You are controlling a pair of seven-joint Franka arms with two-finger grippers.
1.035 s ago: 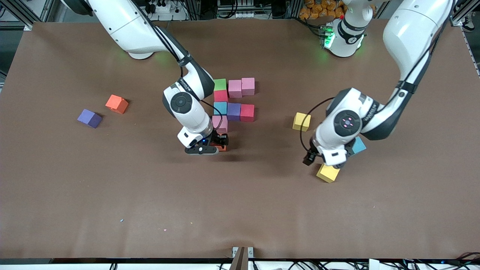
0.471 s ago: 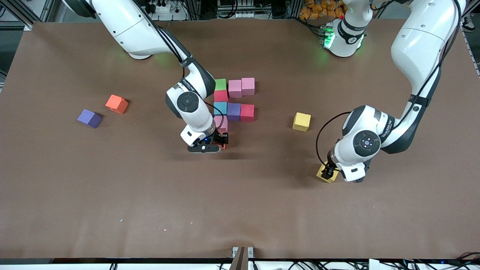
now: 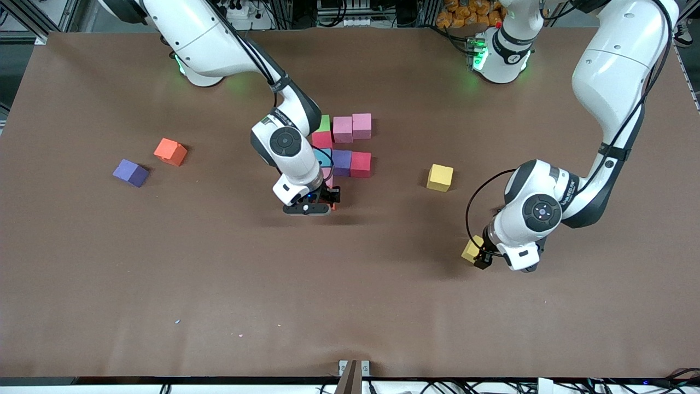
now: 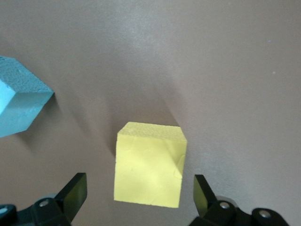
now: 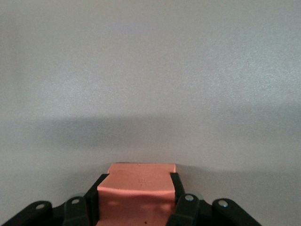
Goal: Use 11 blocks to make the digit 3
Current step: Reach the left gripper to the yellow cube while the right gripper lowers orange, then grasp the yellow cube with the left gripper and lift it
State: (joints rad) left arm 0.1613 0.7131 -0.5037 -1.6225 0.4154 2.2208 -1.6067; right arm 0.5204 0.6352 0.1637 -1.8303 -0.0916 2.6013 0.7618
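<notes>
My left gripper's fingers are still too high above the yellow block (image 4: pixel 146 203) in the wrist view, so closing now would miss. It should lower about 4 cm before closing.
Several blocks form a cluster mid-table: green (image 3: pixel 324 122), two pink (image 3: pixel 343 129) (image 3: pixel 361 125), red (image 3: pixel 321 140), light blue (image 3: pixel 320 157), purple (image 3: pixel 340 162), red (image 3: pixel 360 164) and a pink one (image 3: pixel 328 176). My right gripper (image 3: pixel 322 206) is low beside that last pink block, shut on an orange block (image 5: pixel 138 186). My left gripper (image 4: pixel 139 188) is open above a yellow block (image 4: pixel 150 165) (image 3: pixel 471 249) without touching it. A light blue block (image 4: pixel 19 108) lies close by.
Loose on the table are an orange block (image 3: pixel 170 151) and a purple block (image 3: pixel 130 173) toward the right arm's end, and a second yellow block (image 3: pixel 440 177) between the cluster and my left arm.
My left gripper has swung over the nearer yellow block and is still above it. My right gripper has carried the orange block a little toward the cluster.
</notes>
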